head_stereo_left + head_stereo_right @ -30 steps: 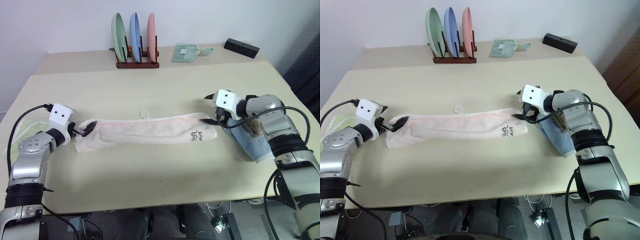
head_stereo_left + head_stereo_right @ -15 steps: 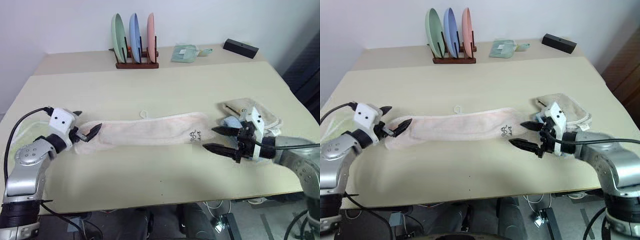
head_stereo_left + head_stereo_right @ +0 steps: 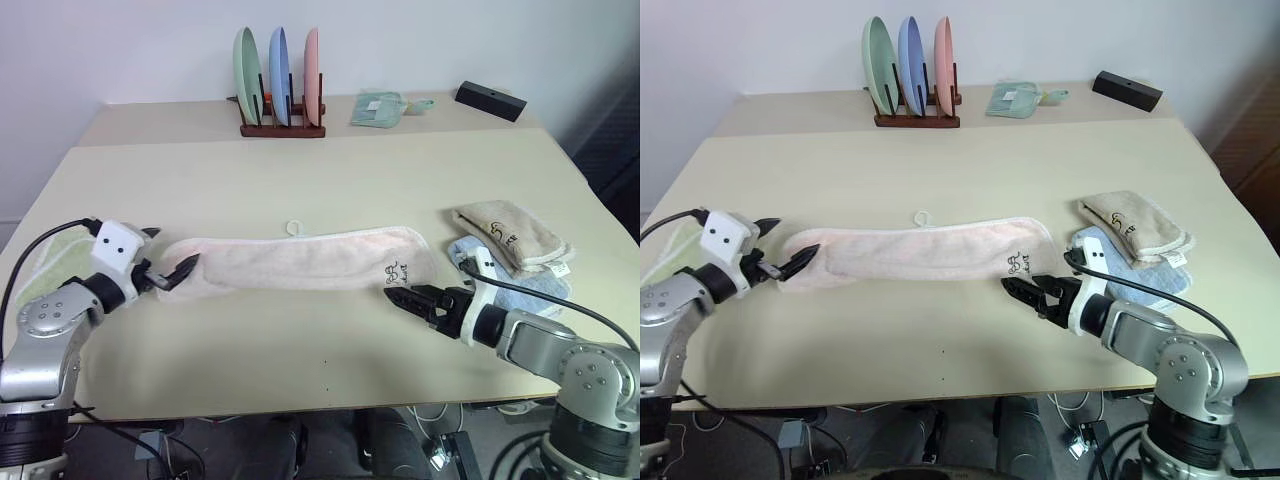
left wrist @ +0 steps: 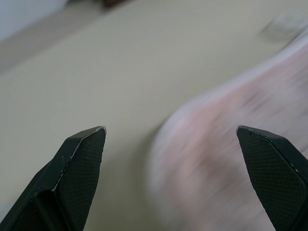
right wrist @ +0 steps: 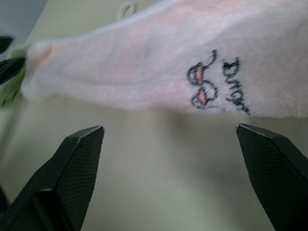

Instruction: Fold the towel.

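Note:
I will next use my right gripper to grab the end of the towel (image 3: pixel 295 262) (image 5: pixel 120 72) with the printed mark, so that I can fold the towel over on itself.
The pale pink towel (image 3: pixel 300 262) lies flat and stretched out across the middle of the table. Its small white loop (image 3: pixel 294 228) is on the far edge and its dark printed mark (image 5: pixel 211 84) near the right end. My left gripper (image 3: pixel 170 250) stands open at the towel's left end, which sits just ahead between the fingers (image 4: pixel 79 163) without being pinched. My right gripper (image 3: pixel 395 295) is open and low over the table, just in front of the towel's right end near the mark, holding nothing.
A beige towel (image 3: pixel 508 235) lies on a blue cloth (image 3: pixel 500 275) at the right, close behind my right arm. A light green towel (image 3: pixel 45 265) lies at the left edge. At the back stand a plate rack (image 3: pixel 278 90), a green dustpan (image 3: pixel 378 108) and a black box (image 3: pixel 490 100).
My right gripper has drawn back from the towel's right end toward the table's front and rolled over, uncovering the beige towel. My left gripper has backed slightly off the left end.

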